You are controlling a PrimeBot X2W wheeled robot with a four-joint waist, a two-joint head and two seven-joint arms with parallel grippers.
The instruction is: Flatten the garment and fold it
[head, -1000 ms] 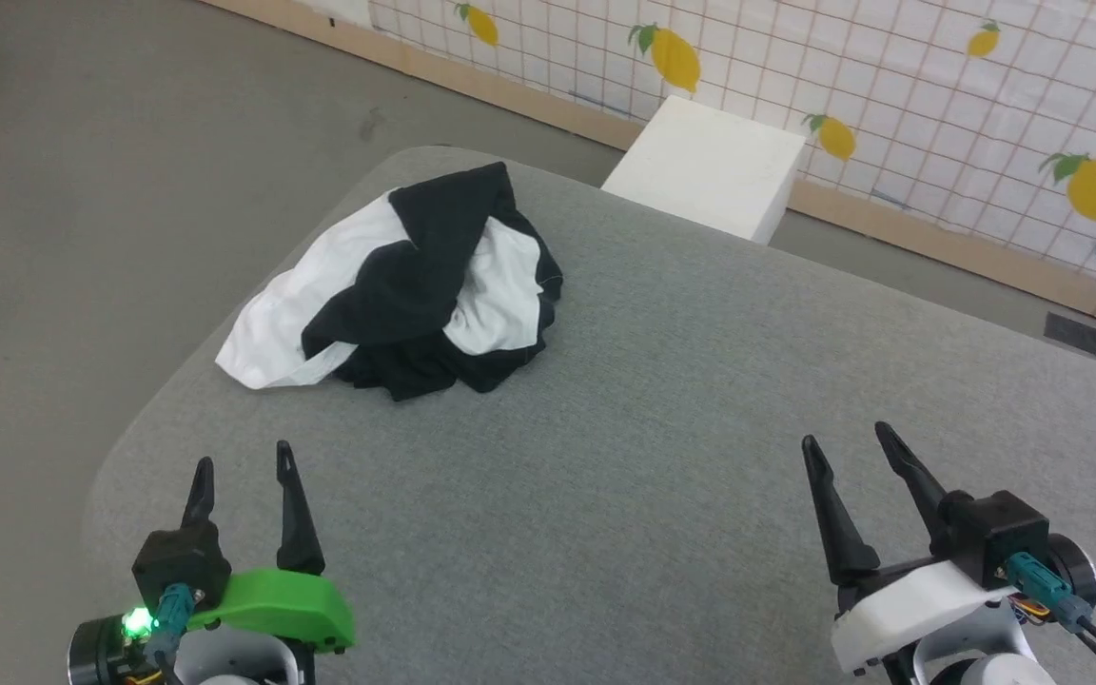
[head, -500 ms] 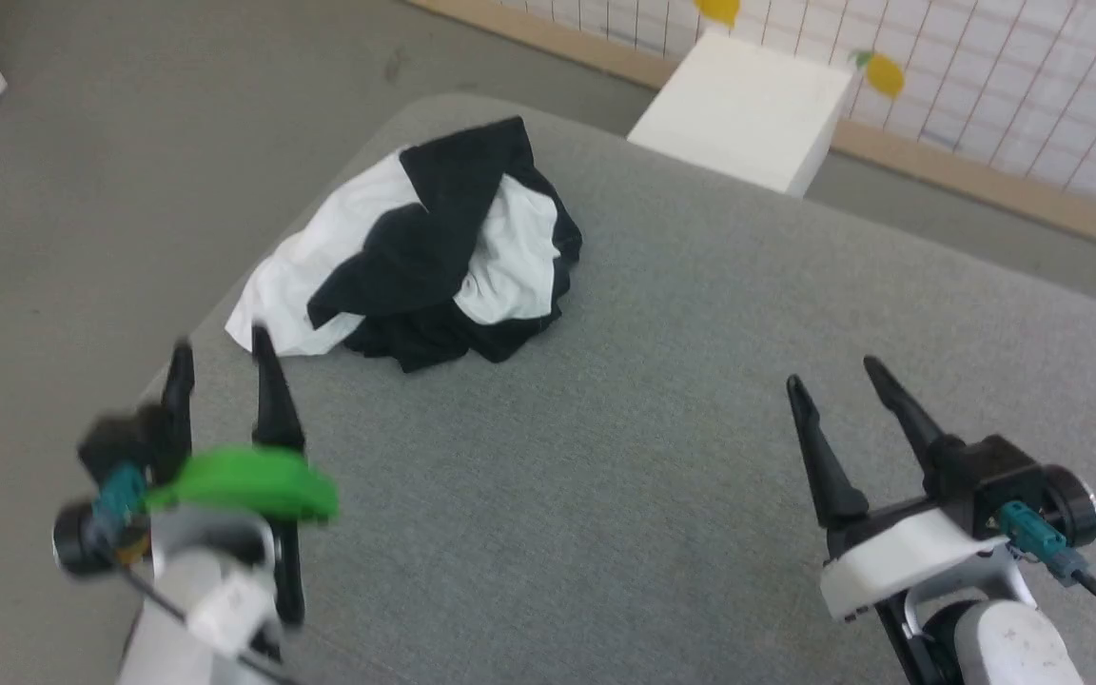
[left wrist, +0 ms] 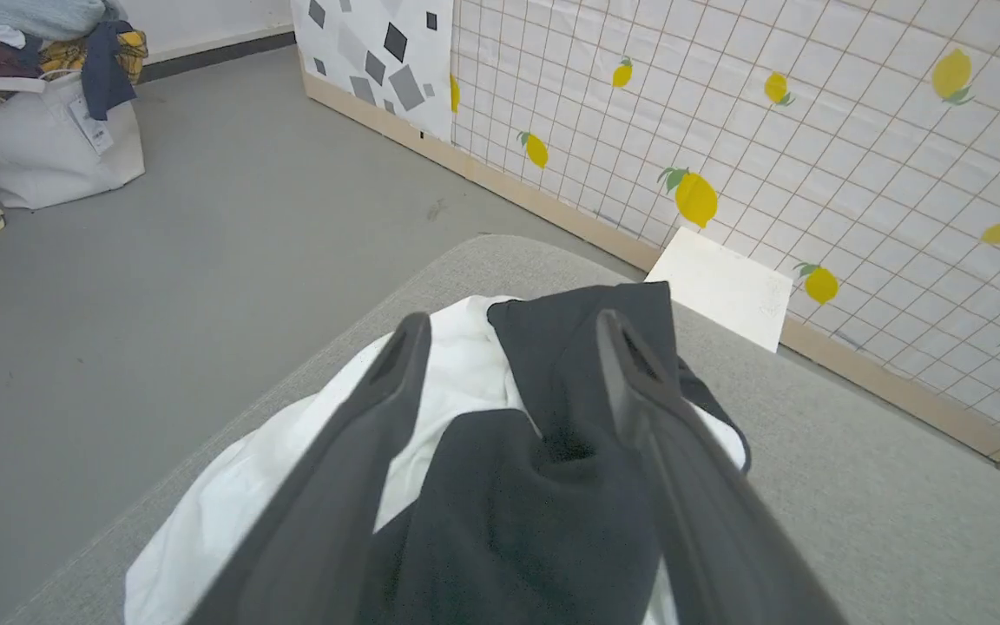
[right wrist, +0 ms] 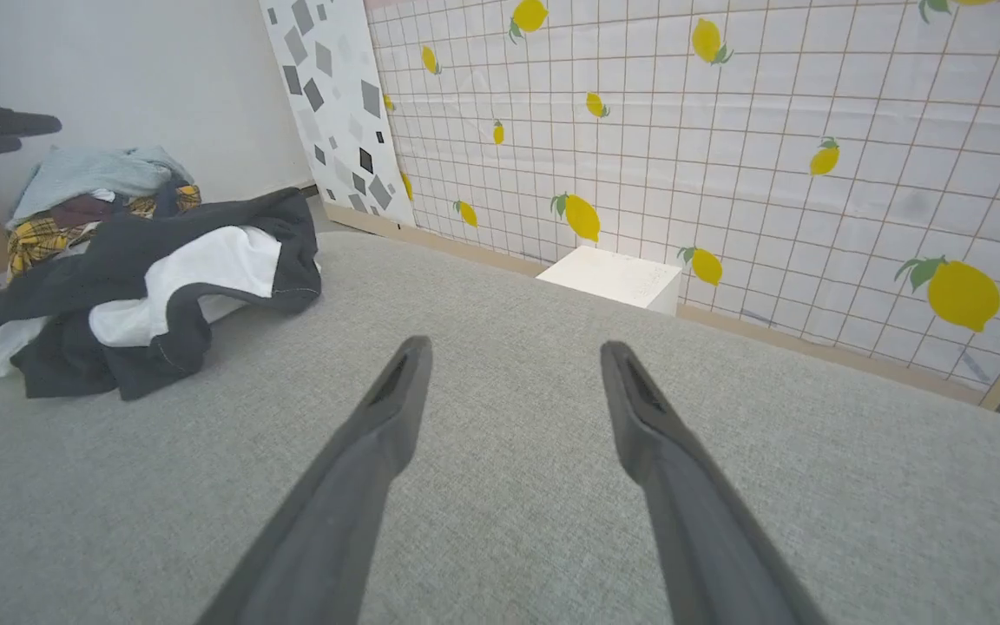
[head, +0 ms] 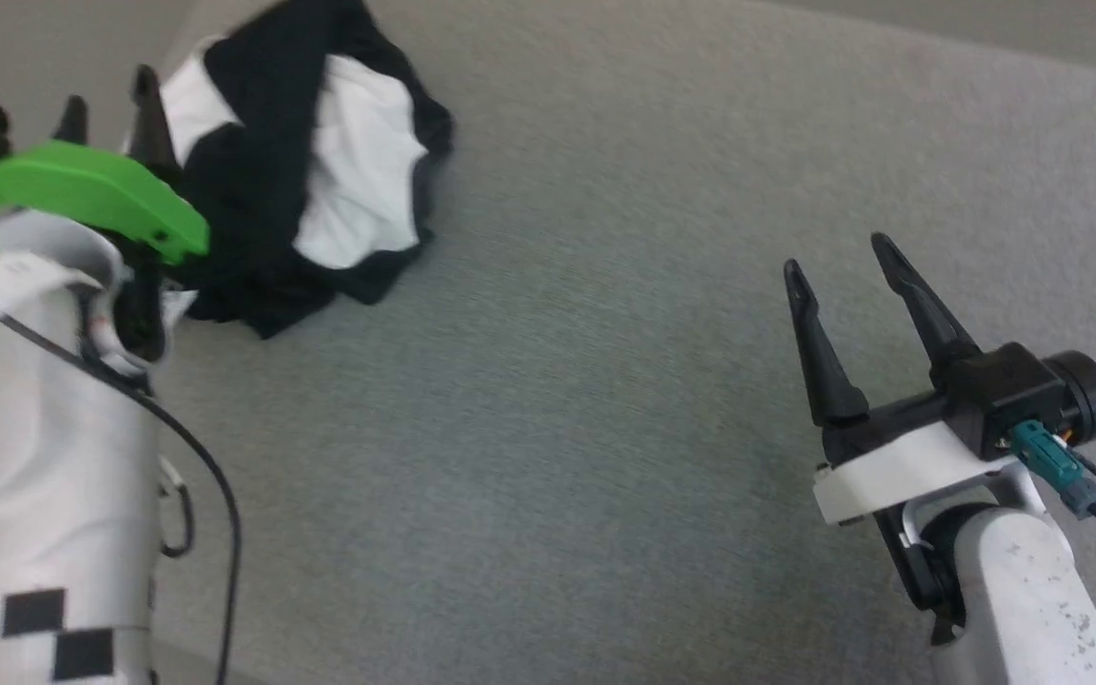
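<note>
I need to spread the crumpled garment flat for folding, so next I should grab it by its black sleeve point(head: 262, 143) point(right wrist: 137, 255) with my left gripper.
The garment point(head: 320, 162), a crumpled heap of white body and black sleeves, lies near the left edge of the grey padded surface point(head: 605, 400). My left gripper point(head: 108, 95) is open at the heap's near left side. In the left wrist view, its fingers point(left wrist: 396, 373) spread over the garment point(left wrist: 509, 503), with black cloth showing between them; contact cannot be told. My right gripper point(head: 835, 257) is open and empty, far to the right over bare padding. In the right wrist view, the right gripper point(right wrist: 513, 349) has the garment point(right wrist: 161, 286) well off to its left.
A white box point(left wrist: 721, 286) stands on the floor behind the surface, against the lemon-patterned wall point(left wrist: 812, 130). A white bag of clothes point(left wrist: 40, 139) sits on the grey floor far left. The surface's rounded left edge point(left wrist: 292, 382) runs close to the garment.
The head camera has tilted down and swung. My left arm has risen and reached forward to the garment's side. The right gripper edged forward. The garment lies as before.
</note>
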